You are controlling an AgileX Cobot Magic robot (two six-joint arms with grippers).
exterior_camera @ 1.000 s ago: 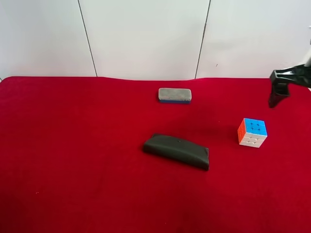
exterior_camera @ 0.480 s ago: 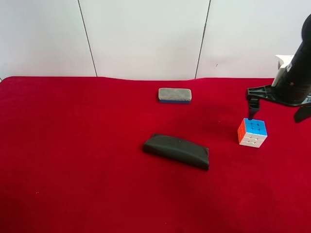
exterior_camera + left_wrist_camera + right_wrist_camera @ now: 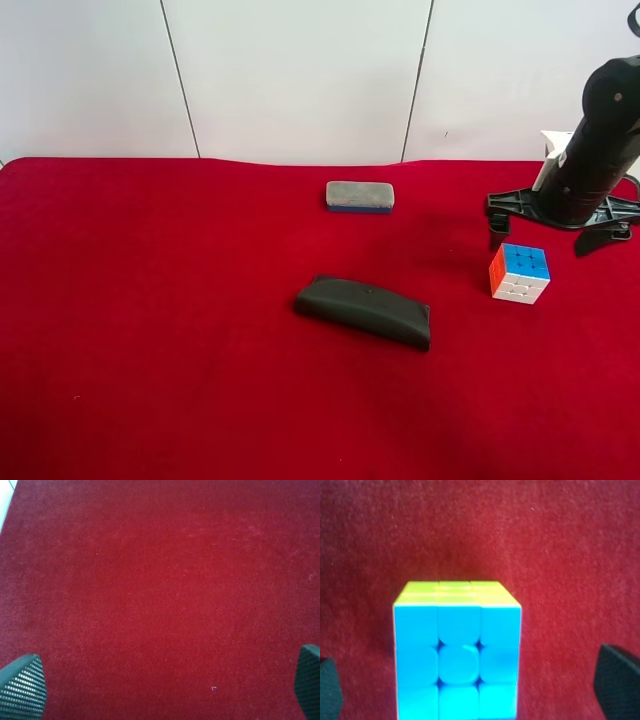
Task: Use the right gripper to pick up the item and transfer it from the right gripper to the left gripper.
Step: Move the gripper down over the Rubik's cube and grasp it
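The fingers end too high, on either side of the cube, so my right gripper will lower before it closes on the cube.
The puzzle cube [image 3: 519,273] sits on the red cloth at the exterior high view's right, with blue on top and orange and white on its sides. My right gripper [image 3: 545,238], on the black arm with the white bracket [image 3: 553,150], hovers just over and behind it. It is open wide. In the right wrist view the cube [image 3: 457,655] shows blue and yellow faces and lies between the two fingertips [image 3: 619,682], touching neither. My left gripper [image 3: 165,685] is open over bare red cloth. It is out of the exterior high view.
A grey-topped eraser block [image 3: 360,196] lies at the back middle of the table. A long dark case [image 3: 363,311] lies at the centre, left of the cube. The red cloth [image 3: 150,330] covers the whole table. A white panelled wall stands behind it.
My right arm has come in from the right edge and swung left, so its open fingers now hover just above and behind the cube. The cube, eraser and case have not moved.
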